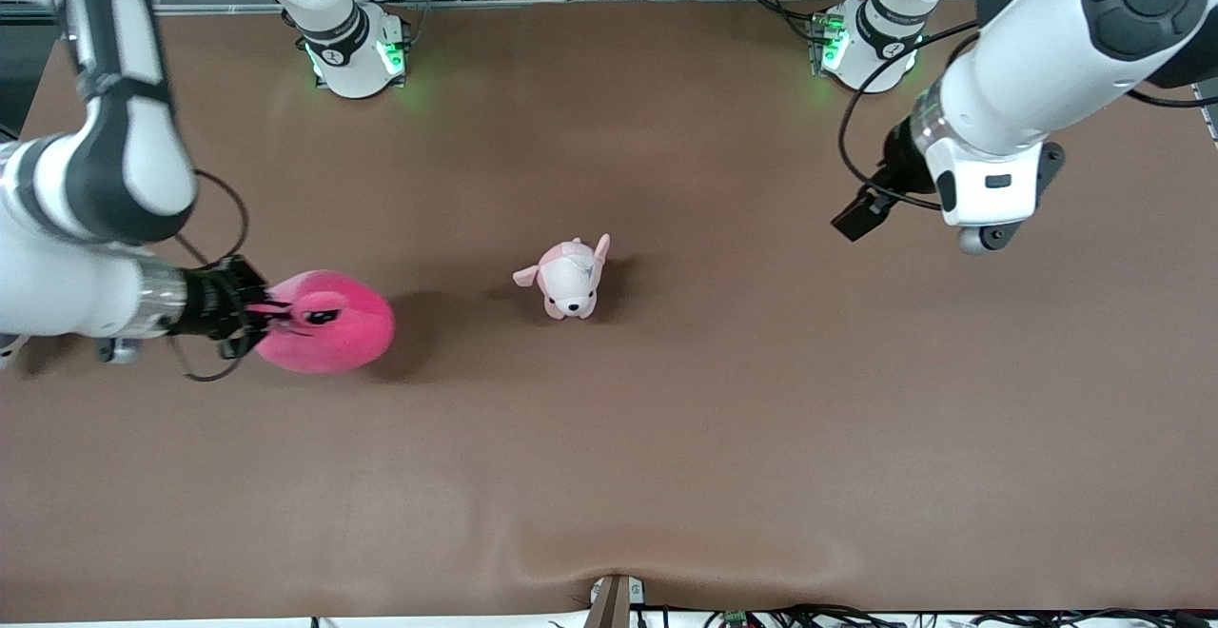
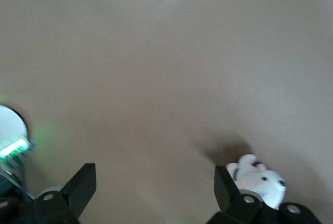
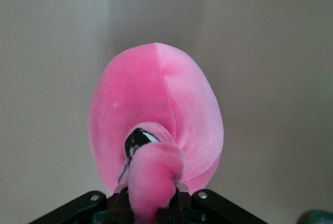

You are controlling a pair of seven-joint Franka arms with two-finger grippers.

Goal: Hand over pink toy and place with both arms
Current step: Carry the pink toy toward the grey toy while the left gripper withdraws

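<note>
My right gripper holds the toy, and the pink toy's lower edge (image 1: 331,366) hangs above the brown table, so I should move it about 14 cm toward the grey toy and lower it about 10 cm before I release it.
The pink toy (image 1: 328,323) is a round hot-pink plush. It hangs from my right gripper (image 1: 255,316), just above the table at the right arm's end. In the right wrist view the right gripper (image 3: 151,206) is shut on a pink flap of the toy (image 3: 156,104), next to a dark eye. My left gripper (image 2: 154,190) is open and empty, with its black fingers (image 2: 78,187) wide apart. The left arm's wrist (image 1: 990,192) hangs high over the table at the left arm's end.
A small pale pink-and-white puppy plush (image 1: 569,278) stands at the middle of the brown table (image 1: 666,438); it also shows in the left wrist view (image 2: 258,179). Both arm bases with green lights (image 1: 357,55) stand at the table's edge farthest from the front camera.
</note>
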